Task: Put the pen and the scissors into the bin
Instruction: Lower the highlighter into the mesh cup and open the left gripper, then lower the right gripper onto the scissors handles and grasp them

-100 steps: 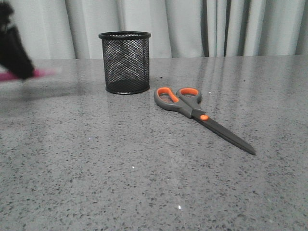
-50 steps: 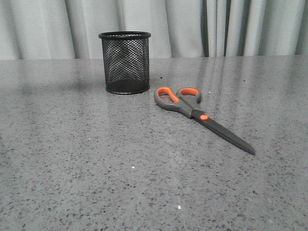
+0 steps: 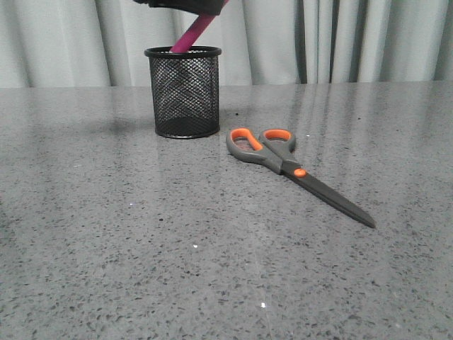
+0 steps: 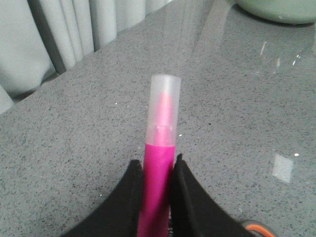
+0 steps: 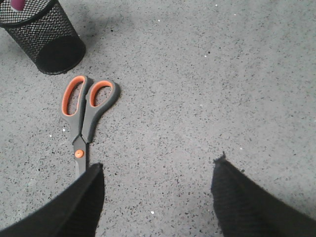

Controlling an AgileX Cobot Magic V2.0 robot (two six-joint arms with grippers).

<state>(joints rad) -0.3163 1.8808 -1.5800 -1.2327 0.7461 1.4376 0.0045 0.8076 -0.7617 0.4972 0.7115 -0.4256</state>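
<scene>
The pen's lower end slants inside the rim of the mesh bin, so the pen would rest there. It is time for my left gripper to open.
The black mesh bin stands upright at the back left of the table. My left gripper hovers just above it, shut on the pink pen, which slants down with its lower end inside the bin's rim. In the left wrist view the gripper clamps the pen below its whitish cap. The scissors lie flat, closed, right of the bin, blades pointing to the front right. My right gripper is open and empty above the table beside the scissors; the bin shows beyond them.
A grey curtain hangs behind the table's far edge. A pale green bowl sits on the table in the left wrist view. The grey speckled tabletop stretches to the front.
My left gripper with the pen was at the far left, left the front view, and is now above the bin with the pen's end in its mouth. Scissors and bin have not moved.
</scene>
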